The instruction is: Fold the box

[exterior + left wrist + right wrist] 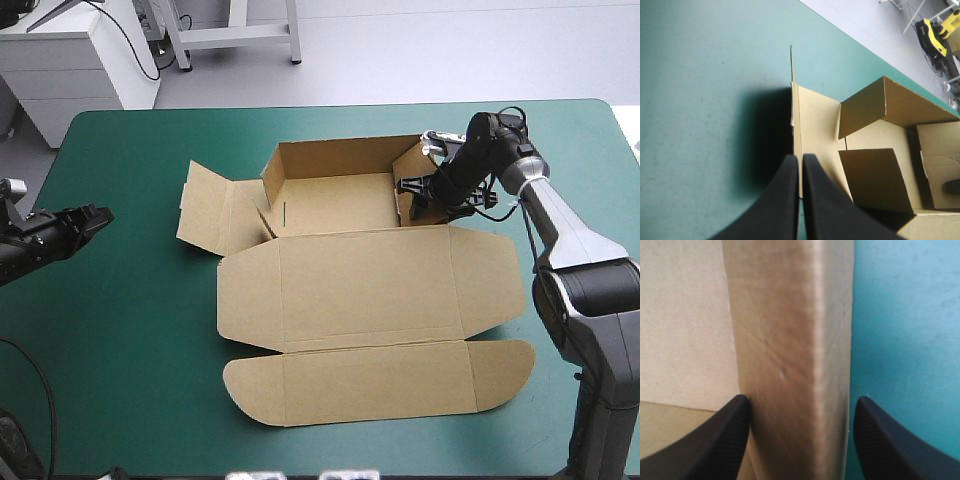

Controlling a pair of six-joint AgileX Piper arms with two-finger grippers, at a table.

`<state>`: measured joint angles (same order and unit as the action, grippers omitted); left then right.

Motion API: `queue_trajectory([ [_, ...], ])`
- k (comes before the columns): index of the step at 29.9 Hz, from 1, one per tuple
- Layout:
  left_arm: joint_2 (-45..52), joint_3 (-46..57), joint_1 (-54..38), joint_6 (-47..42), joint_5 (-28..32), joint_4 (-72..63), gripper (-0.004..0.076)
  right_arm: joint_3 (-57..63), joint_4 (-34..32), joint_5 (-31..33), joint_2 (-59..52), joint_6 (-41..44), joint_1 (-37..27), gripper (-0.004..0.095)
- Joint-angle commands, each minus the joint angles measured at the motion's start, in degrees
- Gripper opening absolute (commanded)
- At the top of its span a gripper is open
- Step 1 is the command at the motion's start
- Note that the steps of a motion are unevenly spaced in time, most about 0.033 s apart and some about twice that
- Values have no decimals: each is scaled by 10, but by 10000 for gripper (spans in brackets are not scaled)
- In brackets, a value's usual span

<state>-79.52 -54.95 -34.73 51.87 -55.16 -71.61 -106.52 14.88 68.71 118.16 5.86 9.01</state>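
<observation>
The robot's right gripper will next take hold of the brown box's raised side (408,180) beside the box's standing back side (340,158), so that it can fold the box.
The brown box (340,205) lies mid-table as a half-formed tray. Its back wall and right wall (412,170) stand up, its left flaps (205,210) stick up off the table, and the lid (370,290) is spread flat toward the near edge. My right gripper (415,195) is open and straddles the raised right wall (790,340), one finger inside the tray and one outside over the cover. My right gripper (800,410) has that wall between its fingers, not pinched. My left gripper (95,222) is shut, off near the table's left edge. Ahead of my left gripper (800,160) are the box's raised left flaps (815,115).
A strip of teal-green cover (140,250) shows between my left gripper and the box's left flaps. More cover (570,140) lies to the right of the right wall. The lid's rounded flap (350,385) reaches close to the near edge.
</observation>
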Motion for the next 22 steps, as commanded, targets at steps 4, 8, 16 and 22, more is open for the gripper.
queue_trajectory([
  [4,17,-15,0,-4,-3,-39,8,-15,9,8,-21,-29,2,203],
  [8,17,-15,0,-4,-3,-39,8,-37,9,30,-21,-41,2,-7],
  [16,17,-15,0,-1,-3,-34,8,-79,-10,30,-55,-44,2,-9],
  [22,17,-15,0,16,9,-37,8,-79,-33,30,-113,-59,1,-9],
])
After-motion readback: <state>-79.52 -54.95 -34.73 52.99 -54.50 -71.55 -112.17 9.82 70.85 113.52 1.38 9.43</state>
